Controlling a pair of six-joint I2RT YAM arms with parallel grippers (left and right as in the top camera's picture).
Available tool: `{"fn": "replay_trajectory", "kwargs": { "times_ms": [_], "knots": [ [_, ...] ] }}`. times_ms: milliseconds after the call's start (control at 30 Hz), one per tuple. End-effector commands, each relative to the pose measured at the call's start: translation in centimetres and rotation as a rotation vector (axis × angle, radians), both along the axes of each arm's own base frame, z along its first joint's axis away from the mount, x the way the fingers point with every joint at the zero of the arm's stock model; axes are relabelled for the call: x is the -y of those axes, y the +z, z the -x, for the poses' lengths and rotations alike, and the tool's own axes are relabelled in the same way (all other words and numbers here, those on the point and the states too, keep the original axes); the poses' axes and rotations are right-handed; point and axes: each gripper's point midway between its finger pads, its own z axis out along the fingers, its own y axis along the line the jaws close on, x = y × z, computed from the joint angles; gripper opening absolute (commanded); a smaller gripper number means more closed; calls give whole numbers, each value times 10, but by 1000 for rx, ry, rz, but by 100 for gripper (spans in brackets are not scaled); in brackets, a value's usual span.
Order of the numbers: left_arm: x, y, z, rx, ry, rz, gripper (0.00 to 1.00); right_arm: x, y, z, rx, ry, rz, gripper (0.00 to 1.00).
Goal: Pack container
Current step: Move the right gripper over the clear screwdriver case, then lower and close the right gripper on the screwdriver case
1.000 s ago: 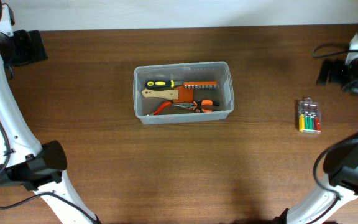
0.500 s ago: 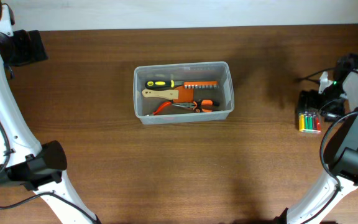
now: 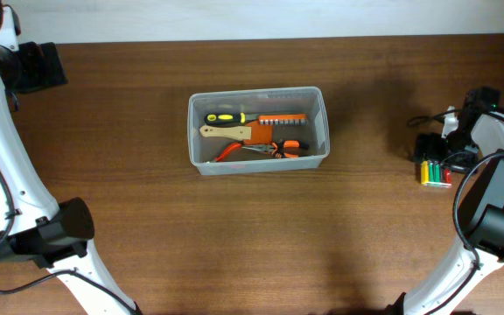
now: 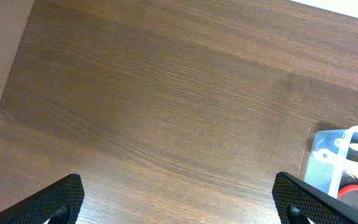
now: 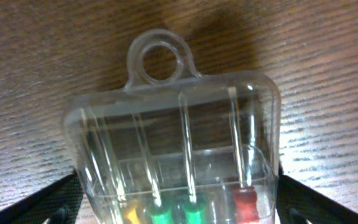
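Note:
The robot's fingers are down on either side of the small clear case (image 3: pixel 436 170) (image 5: pixel 183 179), so its right gripper should close on the case now.
The container (image 3: pixel 193 131) is a clear plastic bin at the table's centre; its corner also shows in the left wrist view (image 4: pixel 328 146). It holds a yellow-and-black screwdriver (image 3: pixel 224 117), a wooden-handled tool (image 3: pixel 224 132), an orange bit rack (image 3: pixel 283 118) and orange pliers (image 3: pixel 280 149). My right gripper (image 3: pixel 434 159) is at the far right, open, its fingers (image 5: pixel 179 214) on either side of a small clear case of coloured bits (image 5: pixel 179 137), which lies on the table (image 3: pixel 437 173). My left gripper (image 3: pixel 38 66) is open and empty at the far left back (image 4: pixel 179 205).
The brown wooden table ends at a pale wall along the back (image 3: pixel 252 17). A black cable (image 3: pixel 423 118) runs by the right gripper. My white arm links stand along the left (image 3: pixel 7 175) and right (image 3: pixel 497 227) edges.
My right gripper has moved from the table's right edge toward the left and down over the case of coloured bits, now straddling it. The left arm and the container have not moved.

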Motion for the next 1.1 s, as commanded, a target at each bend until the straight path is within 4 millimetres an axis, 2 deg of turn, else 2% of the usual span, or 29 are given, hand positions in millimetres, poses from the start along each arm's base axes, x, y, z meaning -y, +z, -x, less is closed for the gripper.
{"fn": "replay_trajectory", "kwargs": {
  "times_ms": [0, 233, 333, 567, 700, 833, 933, 1000, 1067],
  "knots": [
    [1, 6, 2, 18, 7, 9, 99, -6, -17, 10, -44, 4, -9, 84],
    [1, 6, 2, 18, 7, 9, 99, -8, -17, 9, -35, -4, -25, 70],
    [1, 6, 2, 18, 7, 9, 99, -8, -17, 9, -34, -28, -27, 58],
    [1, 6, 2, 18, 7, 9, 99, -10, -16, 9, -35, -112, -40, 50],
    [1, 6, 2, 18, 7, 9, 99, -19, -3, 5, -29, -114, -104, 41],
    [1, 6, 2, 18, 7, 9, 99, -25, 33, -10, 25, -106, -151, 34],
    [1, 6, 2, 18, 7, 9, 99, -37, 84, -28, 102, -74, -183, 25],
    [1, 6, 2, 18, 7, 9, 99, -50, 126, -39, 150, -33, -173, 18],
    [1, 6, 2, 18, 7, 9, 99, -70, 169, -47, 204, 23, -156, 9]
  ]
}}
